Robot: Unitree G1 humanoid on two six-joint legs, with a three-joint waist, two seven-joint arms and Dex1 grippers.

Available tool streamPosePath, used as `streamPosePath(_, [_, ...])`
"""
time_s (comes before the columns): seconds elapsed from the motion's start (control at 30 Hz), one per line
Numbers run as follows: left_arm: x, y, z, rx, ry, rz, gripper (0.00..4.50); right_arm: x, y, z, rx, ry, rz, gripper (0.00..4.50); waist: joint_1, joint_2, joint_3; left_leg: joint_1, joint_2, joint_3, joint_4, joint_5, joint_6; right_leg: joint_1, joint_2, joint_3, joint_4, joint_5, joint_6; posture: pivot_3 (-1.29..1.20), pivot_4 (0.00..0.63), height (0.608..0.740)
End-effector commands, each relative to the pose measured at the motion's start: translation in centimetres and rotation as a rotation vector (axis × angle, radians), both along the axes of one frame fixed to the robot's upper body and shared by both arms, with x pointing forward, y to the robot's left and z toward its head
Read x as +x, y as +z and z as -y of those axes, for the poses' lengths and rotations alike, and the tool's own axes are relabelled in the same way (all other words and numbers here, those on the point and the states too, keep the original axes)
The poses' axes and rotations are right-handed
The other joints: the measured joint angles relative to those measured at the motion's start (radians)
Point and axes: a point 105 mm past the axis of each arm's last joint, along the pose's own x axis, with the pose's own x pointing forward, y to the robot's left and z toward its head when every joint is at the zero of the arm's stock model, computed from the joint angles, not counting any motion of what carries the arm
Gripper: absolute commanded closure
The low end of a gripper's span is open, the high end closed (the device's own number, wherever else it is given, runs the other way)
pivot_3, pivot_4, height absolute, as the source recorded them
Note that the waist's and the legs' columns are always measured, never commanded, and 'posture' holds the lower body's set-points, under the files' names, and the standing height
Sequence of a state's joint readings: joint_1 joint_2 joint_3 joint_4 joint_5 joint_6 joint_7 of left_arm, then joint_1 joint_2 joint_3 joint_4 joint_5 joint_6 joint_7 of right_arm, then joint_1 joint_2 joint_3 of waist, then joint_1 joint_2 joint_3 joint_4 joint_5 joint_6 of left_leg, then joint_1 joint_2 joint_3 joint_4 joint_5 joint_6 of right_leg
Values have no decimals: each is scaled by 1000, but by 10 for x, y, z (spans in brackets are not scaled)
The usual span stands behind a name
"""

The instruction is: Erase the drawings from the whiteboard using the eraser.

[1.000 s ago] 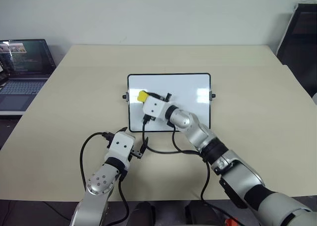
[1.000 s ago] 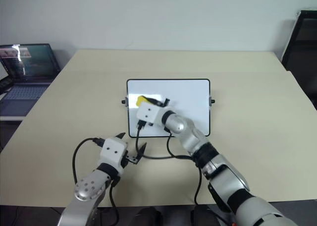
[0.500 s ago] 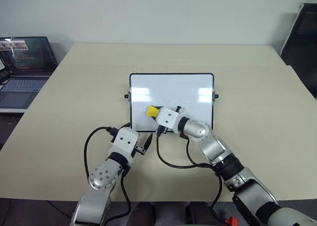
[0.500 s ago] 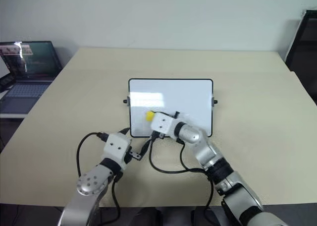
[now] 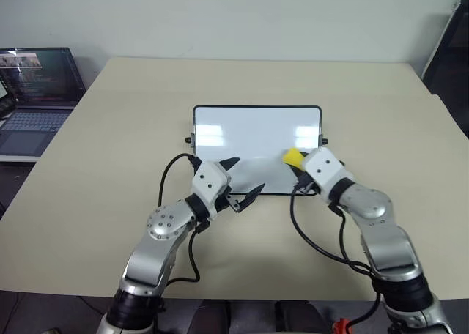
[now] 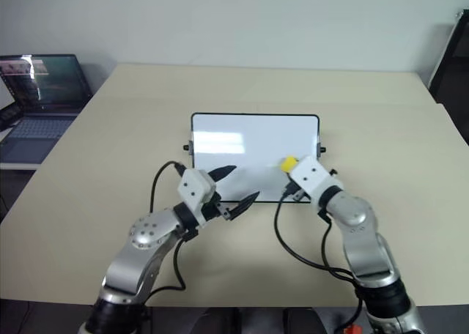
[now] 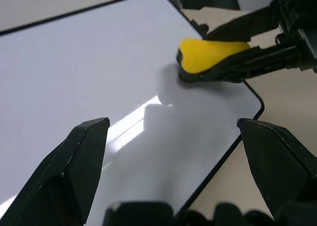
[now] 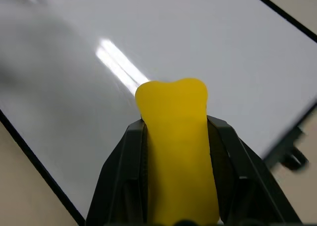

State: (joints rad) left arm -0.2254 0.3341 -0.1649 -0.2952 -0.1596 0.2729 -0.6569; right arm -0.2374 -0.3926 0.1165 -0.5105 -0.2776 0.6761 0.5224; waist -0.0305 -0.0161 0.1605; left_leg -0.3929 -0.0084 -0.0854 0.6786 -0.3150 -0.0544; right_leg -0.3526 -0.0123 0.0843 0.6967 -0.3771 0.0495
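I need to keep holding the yellow eraser with my right gripper until the eraser is over the table beside the whiteboard, because it is over the whiteboard now. I should move it about 10 cm to the right and lower it about 5 cm first, then let go.
The whiteboard (image 5: 249, 129) lies flat in the middle of the table, its visible surface plain glossy white. The drawings are out of view. My right gripper (image 5: 297, 162) is shut on the yellow eraser (image 5: 292, 156), which is held above the board near its near right corner; the right wrist view shows the eraser (image 8: 176, 132) pinched between both black fingers over the white surface. My left gripper (image 5: 241, 179) hangs open over the board's near edge, left of the eraser, nothing between its fingers. The left wrist view looks across the board at the eraser (image 7: 208, 52).
The tan table (image 5: 110, 165) has free room on all sides of the board. An open laptop (image 5: 33, 85) sits off the table's far left. A dark object (image 5: 448, 45) stands at the far right. Black cables (image 5: 322, 239) loop from both wrists.
My right gripper has swept the eraser across the board from its left side to its near right corner. My left gripper has risen and moved right to the board's near edge.
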Motion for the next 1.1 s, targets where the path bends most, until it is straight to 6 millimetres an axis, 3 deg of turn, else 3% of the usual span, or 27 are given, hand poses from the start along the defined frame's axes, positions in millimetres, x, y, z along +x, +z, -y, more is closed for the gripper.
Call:
streamPosePath(0.03, [-7,10,22,-19,-174,29,0,-9,13,24,7,-107,22,3202,1,0,0,0,0,0,0,0,0,0,0,0,0,0,0,0,150,740])
streamPosePath(0.3, [-21,3,49,45,-536,15,0,-19,11,79,123,-402,-78,3202,-1,0,0,0,0,1,0,0,0,0,1,1,0,0,0,0,150,740])
streamPosePath(0.43, [-20,-1,55,73,-622,3,0,-19,2,92,236,-516,-166,3202,-4,0,0,0,0,1,0,0,0,0,1,1,1,0,0,0,150,740])
streamPosePath(0.63, [-2,-1,63,102,-623,48,0,-17,-14,98,338,-586,-257,3202,-3,0,0,0,0,1,1,0,1,0,2,1,1,0,0,0,150,740])
streamPosePath(0.77, [6,-3,64,143,-618,85,0,-15,-24,92,373,-576,-300,3202,-3,0,0,0,0,2,1,0,1,-1,2,1,1,0,0,0,150,740])
streamPosePath(1.1, [4,-5,57,165,-612,111,0,-10,-33,103,384,-597,-312,3202,-5,1,0,0,0,2,1,0,1,-1,2,1,2,0,0,0,150,740])
